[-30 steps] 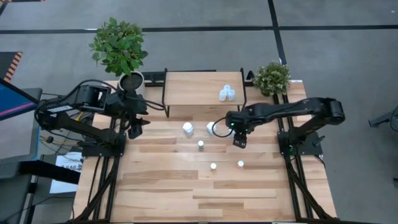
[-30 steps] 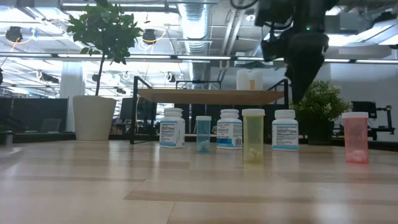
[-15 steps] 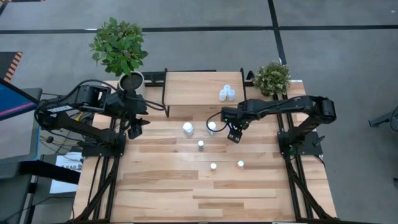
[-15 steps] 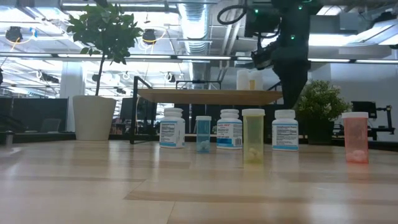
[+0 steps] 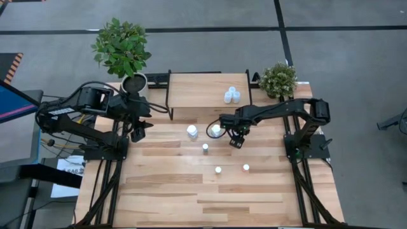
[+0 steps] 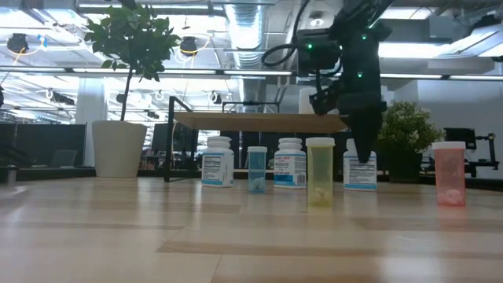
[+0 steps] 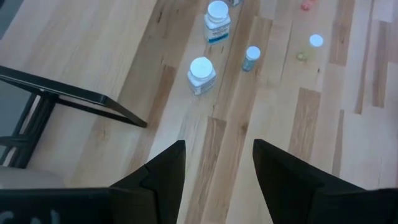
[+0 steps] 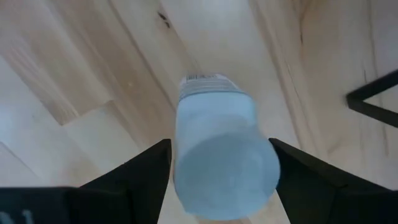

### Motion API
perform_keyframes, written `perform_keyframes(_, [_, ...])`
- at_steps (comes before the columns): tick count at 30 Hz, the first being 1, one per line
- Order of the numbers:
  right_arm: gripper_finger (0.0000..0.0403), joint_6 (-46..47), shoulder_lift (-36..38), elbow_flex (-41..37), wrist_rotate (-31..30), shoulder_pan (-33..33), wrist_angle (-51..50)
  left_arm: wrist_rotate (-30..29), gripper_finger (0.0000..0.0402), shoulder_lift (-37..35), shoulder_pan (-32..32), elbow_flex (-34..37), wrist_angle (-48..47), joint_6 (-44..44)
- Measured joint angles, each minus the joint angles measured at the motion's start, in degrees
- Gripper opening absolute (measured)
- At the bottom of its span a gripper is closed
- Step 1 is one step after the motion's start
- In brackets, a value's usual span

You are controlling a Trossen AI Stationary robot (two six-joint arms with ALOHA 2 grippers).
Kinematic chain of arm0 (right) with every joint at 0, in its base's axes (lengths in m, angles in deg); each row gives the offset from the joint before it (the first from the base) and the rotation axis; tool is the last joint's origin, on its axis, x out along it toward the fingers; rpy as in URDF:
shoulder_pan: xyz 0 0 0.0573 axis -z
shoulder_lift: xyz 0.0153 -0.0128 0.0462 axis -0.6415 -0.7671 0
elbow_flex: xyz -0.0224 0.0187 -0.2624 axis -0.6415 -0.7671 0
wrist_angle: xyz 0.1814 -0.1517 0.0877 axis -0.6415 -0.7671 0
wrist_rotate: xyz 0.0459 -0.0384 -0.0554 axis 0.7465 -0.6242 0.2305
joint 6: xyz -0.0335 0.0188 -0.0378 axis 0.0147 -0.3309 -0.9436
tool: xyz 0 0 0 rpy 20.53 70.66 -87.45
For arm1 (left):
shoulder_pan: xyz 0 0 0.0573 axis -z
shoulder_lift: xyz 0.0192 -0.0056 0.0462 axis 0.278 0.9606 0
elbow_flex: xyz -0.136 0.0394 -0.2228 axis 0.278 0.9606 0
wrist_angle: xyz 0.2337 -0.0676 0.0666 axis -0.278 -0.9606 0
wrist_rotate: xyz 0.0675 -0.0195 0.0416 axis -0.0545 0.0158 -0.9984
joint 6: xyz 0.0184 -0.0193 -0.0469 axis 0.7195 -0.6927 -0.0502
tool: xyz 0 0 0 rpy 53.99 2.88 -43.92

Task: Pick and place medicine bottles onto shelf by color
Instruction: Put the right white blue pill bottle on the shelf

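Note:
My right gripper grabs the white bottle by its end with the cap (image 8: 227, 168) next, to set the bottle among the bottles on the shelf.
My right gripper (image 5: 236, 138) is open and low over the rightmost of three larger white bottles (image 6: 360, 171). Its fingers stand on either side of that bottle's cap (image 8: 224, 165); I cannot tell whether they touch it. The other two white bottles (image 5: 192, 131) (image 5: 216, 130) stand upright on the table in front of the shelf (image 5: 203, 89). Three small pale bottles (image 5: 231, 95) stand on the shelf's right part. A small blue bottle (image 5: 205, 147), a yellowish one (image 6: 320, 173) and an orange one (image 6: 449, 174) stand nearer. My left gripper (image 7: 217, 168) is open and empty at the table's left.
A tall plant in a white pot (image 5: 133, 83) stands at the shelf's left end, and a small bush (image 5: 278, 79) at its right end. The shelf's black legs (image 7: 74, 99) stand close behind the white bottles.
My right gripper has gone toward the table's left edge and down, from above and to the right of the white bottles to low over the rightmost one. The bottles have stayed where they were.

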Motion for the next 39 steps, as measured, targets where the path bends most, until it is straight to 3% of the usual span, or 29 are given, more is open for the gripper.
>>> perform_keyframes(6, [0.0262,0.0,1.1,0.8,0.1,-0.2,0.2,0.0,0.0174,0.0,0.0,0.0,0.0,1.2])
perform_keyframes(13, [0.0158,0.0,1.0,4.2,0.2,-0.2,-2.1,-0.1,0.0174,0.0,0.0,0.0,0.0,1.5])
perform_keyframes(18, [0.0156,0.0,1.0,8.1,2.1,-0.2,-7.1,-0.1,0.0174,0.0,0.0,0.0,0.0,1.5])
perform_keyframes(26, [0.0156,-1.3,1.0,27.9,12.3,-0.2,-13.3,-0.2,0.0174,0.0,0.0,0.0,0.0,3.2])
perform_keyframes(33, [0.0156,-2.9,0.6,47.1,9.5,2.7,-11.7,-0.2,0.0174,0.0,0.0,0.0,0.0,3.2])
perform_keyframes(39, [0.0156,-5.9,-4.8,60.2,7.8,8.9,-11.5,-0.2,0.0174,0.0,0.0,0.0,0.1,3.2])
